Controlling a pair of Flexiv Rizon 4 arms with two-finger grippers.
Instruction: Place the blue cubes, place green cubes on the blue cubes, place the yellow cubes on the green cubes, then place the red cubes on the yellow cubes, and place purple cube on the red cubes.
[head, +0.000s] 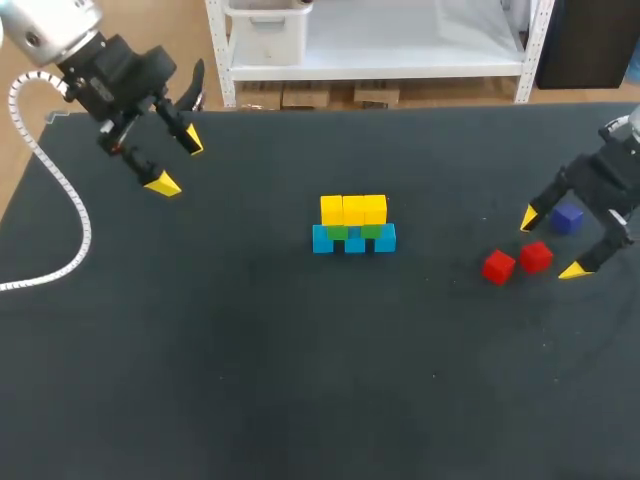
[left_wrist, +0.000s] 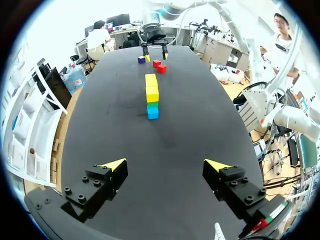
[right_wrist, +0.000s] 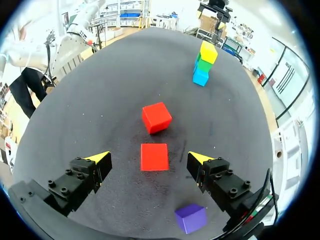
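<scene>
My right gripper should grab the nearer red cube by its two open sides next, as the other red cube (right_wrist: 157, 118) is close behind one side of it.
In the middle of the table stands the stack: a row of blue cubes (head: 353, 240), green cubes (head: 352, 232) on them, yellow cubes (head: 353, 210) on top. At the right lie two red cubes (head: 498, 266) (head: 536, 256) and a purple cube (head: 567, 217). My right gripper (head: 551, 243) hangs open above them; in its wrist view the nearer red cube (right_wrist: 154, 156) lies just ahead between the fingers, the other red cube (right_wrist: 156, 117) farther on, the purple cube (right_wrist: 190, 218) under the right finger. My left gripper (head: 179, 162) is open at the far left, holding nothing, far from the stack (left_wrist: 152, 95).
The dark table (head: 250, 360) has wide bare areas in front and at the left. A white cable (head: 60, 190) from my left arm loops over the left edge.
</scene>
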